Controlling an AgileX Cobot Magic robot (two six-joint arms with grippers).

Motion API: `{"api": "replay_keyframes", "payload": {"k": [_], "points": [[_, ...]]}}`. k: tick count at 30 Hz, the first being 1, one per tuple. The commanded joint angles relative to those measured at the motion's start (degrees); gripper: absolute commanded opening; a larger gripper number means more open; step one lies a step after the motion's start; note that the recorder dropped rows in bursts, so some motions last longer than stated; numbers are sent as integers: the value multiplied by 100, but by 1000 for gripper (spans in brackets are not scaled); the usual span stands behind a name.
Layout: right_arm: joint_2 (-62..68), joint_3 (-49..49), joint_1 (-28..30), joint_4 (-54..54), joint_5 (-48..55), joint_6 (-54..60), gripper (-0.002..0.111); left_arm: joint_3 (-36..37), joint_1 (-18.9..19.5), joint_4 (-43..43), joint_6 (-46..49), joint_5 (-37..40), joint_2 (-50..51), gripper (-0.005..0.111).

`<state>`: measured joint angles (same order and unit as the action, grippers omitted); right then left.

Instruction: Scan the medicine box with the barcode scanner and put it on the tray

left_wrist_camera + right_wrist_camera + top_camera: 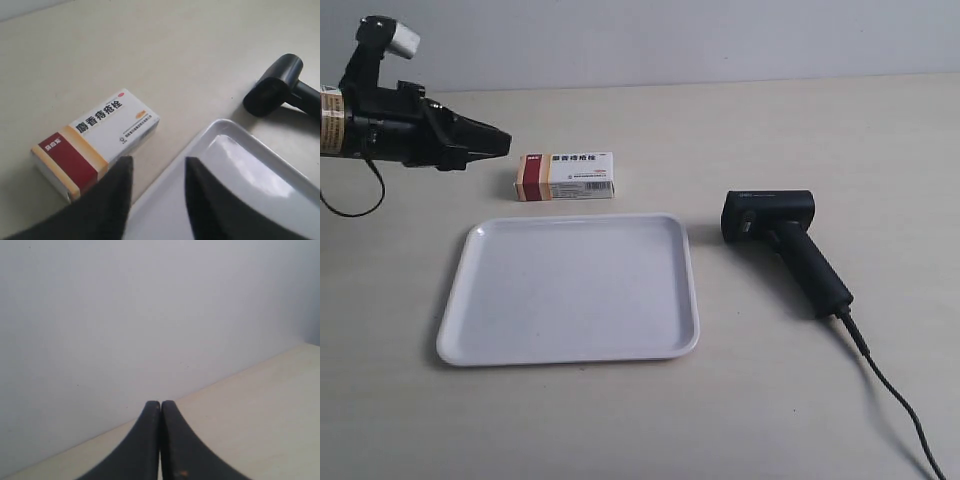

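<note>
My left gripper is to grab the medicine box next by its red-banded end [530,177], so that the medicine box's barcode [596,187] stays free for the scanner.
The medicine box [566,175] lies flat on the table just behind the white tray [570,345]; the left wrist view shows the box [95,140] with its red and tan end nearest. To the right of the tray lies the black barcode scanner [788,248], its cable trailing toward the front right, and its head [272,87] shows in the left wrist view. My left gripper [157,161] is open and holds nothing; in the exterior view it hovers [502,142] left of the box. My right gripper [160,404] is shut and empty, facing a wall.
The tray holds nothing. The scanner's cable [895,395] runs across the table toward the front right corner. A pale wall [670,40] stands behind the table's far edge.
</note>
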<state>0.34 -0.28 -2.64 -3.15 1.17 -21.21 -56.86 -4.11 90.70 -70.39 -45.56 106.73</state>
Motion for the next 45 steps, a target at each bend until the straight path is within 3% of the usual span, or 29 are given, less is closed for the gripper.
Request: {"api": "replay_keyframes", "payload": {"k": [1,4,9,18,22,26,30,34,36,38,42,45], "points": [[-34,28,28,55,2,69,0,-280,-112,-136,351,-119,418,74],[-34,28,28,68,2,69,0,-395,-210,-136,1004,-98,635,105],[-34,28,28,68,2,69,0,-738,-285,-297,1630,-26,1053,105],[-34,28,28,69,2,244,0,-1745,-430,-64,1859,-121,1941,105],[-34,28,28,69,2,365,0,-2265,-603,-51,2117,456,2432,105],[-34,28,28,69,2,427,0,-2922,-628,3,1731,308,2943,105],[-34,28,28,69,2,470,0,-3483,-633,708,1015,9,3339,105],[-34,28,28,69,-83,470,0,-3736,-633,925,628,-198,3588,104],[-34,28,28,69,-83,470,0,-3747,-633,925,628,-246,3598,100],[-34,28,28,69,-83,470,0,-3778,-633,925,613,-388,3585,86],[-34,28,28,55,-167,564,0,-3843,-609,925,589,-966,3539,41],[-34,28,28,82,-410,588,0,-3824,-561,925,606,-1554,3286,-1]]}}
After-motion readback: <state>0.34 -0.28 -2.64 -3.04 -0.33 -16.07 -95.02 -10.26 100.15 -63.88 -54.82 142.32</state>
